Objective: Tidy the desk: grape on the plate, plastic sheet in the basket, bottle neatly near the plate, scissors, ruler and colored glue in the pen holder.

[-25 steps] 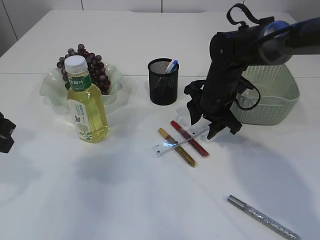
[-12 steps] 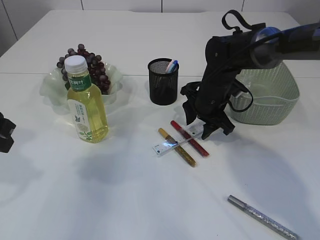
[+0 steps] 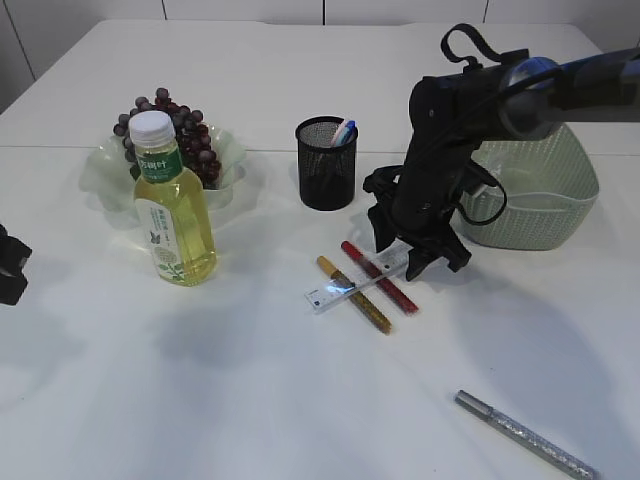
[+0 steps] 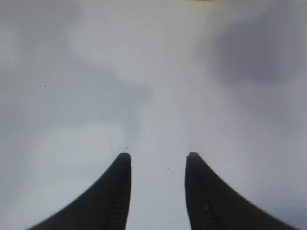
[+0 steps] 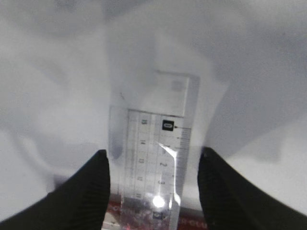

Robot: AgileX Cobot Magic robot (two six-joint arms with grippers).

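Note:
The right gripper grabs the clear ruler by its zero-marked end (image 5: pixel 156 129) next, to tidy it into the pen holder.
The clear ruler (image 3: pixel 355 283) lies across a red glue stick (image 3: pixel 382 278) and a gold glue stick (image 3: pixel 353 294) on the white table. My right gripper (image 3: pixel 415 258) is open and stands low over the ruler's right end. In the right wrist view the ruler (image 5: pixel 153 124) lies between the open fingers (image 5: pixel 152 154), with the red glue stick (image 5: pixel 192 223) beneath it. The grapes (image 3: pixel 180 135) lie on the pale green plate (image 3: pixel 100 170). The bottle (image 3: pixel 175 200) stands upright in front of it. My left gripper (image 4: pixel 158 155) is open and empty over bare table.
The black mesh pen holder (image 3: pixel 326 165) holds a blue and white item. The green basket (image 3: pixel 540 190) stands behind the right arm. A silver glitter pen (image 3: pixel 525 435) lies at the front right. The left arm (image 3: pixel 8 265) shows at the left edge.
My right gripper has shifted a little left and lower onto the ruler's right end. The ruler and glue sticks have not moved.

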